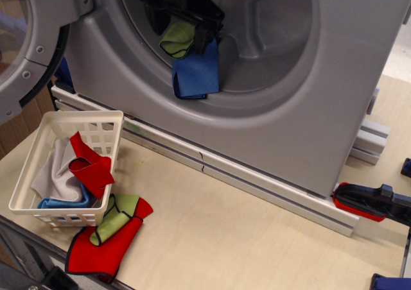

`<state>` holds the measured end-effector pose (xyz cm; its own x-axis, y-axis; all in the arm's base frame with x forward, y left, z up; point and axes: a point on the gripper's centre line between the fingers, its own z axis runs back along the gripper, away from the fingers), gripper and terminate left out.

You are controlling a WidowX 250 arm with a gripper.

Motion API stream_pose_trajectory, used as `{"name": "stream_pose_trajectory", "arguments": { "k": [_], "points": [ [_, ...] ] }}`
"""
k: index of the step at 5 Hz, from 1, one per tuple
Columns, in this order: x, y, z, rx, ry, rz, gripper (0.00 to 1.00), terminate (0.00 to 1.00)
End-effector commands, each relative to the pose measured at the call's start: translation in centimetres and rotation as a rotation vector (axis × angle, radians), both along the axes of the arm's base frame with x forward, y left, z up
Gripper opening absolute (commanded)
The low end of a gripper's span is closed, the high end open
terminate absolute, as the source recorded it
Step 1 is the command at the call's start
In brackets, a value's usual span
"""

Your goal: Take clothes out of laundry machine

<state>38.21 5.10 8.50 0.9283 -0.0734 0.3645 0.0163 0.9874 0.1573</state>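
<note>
I should next grab the olive-green cloth with my gripper by its bunched middle (180, 38) to take clothes out.
The silver-grey laundry machine (334, 110) fills the back, its round glass door (26, 46) swung open at the left. In the drum opening an olive-green cloth (176, 40) lies on top of a royal-blue cloth (196, 75) that hangs over the drum's lower rim. My black gripper (181, 30) is inside the drum, right above the olive-green cloth. Its fingers are apart, one on each side of that cloth, and its body hides the cloth's upper edge. The gripper holds nothing.
A white slotted basket (38, 149) at the front left holds a red cloth (90, 168), a light-grey cloth (54, 178) and a bit of blue. Before it on the table lie a red cloth (103, 248) and a green one (115, 216). A red-black clamp (372, 203) lies at the right edge.
</note>
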Motion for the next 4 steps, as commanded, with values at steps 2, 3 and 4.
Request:
{"name": "stream_pose_trajectory", "arguments": {
  "k": [2,3,4],
  "points": [
    [3.1,-0.9,-2.4,-0.058,0.089,-0.051,1.00,0.00],
    [2.9,-0.8,-2.2,-0.048,0.105,-0.075,0.00,0.00],
    [2.0,-0.5,-2.5,0.001,0.151,-0.041,0.00,0.00]
  ]
}}
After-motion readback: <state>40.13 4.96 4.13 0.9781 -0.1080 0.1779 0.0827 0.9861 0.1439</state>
